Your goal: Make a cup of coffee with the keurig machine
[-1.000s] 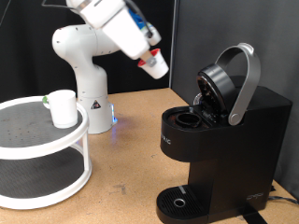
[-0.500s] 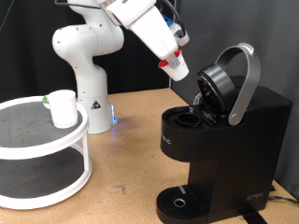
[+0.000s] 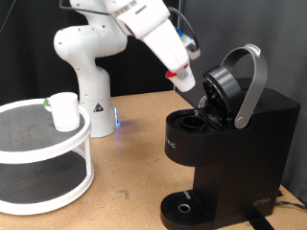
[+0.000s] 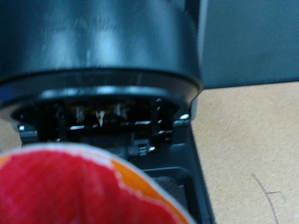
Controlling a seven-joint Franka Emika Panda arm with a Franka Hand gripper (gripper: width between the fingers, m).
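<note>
The pod with the red top (image 3: pixel 171 74) (image 4: pixel 79 191) hangs above the open pod chamber, so from here my gripper should keep holding the pod and lower it about 10 cm first, then let go once the pod is in the chamber.
The black keurig machine (image 3: pixel 235 144) stands at the exterior view's right with its grey-handled lid (image 3: pixel 251 84) raised and the pod chamber (image 3: pixel 197 122) open. My gripper (image 3: pixel 180 77) is shut on a small white pod with a red top (image 3: pixel 182 80), just above and left of the chamber. In the wrist view the pod's red top (image 4: pixel 84 187) fills the foreground, blurred, with the machine's black head (image 4: pixel 93 47) close behind. The white cup (image 3: pixel 63 110) stands on a round shelf, far from the gripper.
A white two-tier round shelf (image 3: pixel 38 153) stands at the exterior view's left. The robot's white base (image 3: pixel 91 86) is behind it. The drip tray (image 3: pixel 182 206) sits at the machine's foot. The table is wood.
The gripper has carried the pod to the right and downward, from mid-air to just beside the machine's open lid.
</note>
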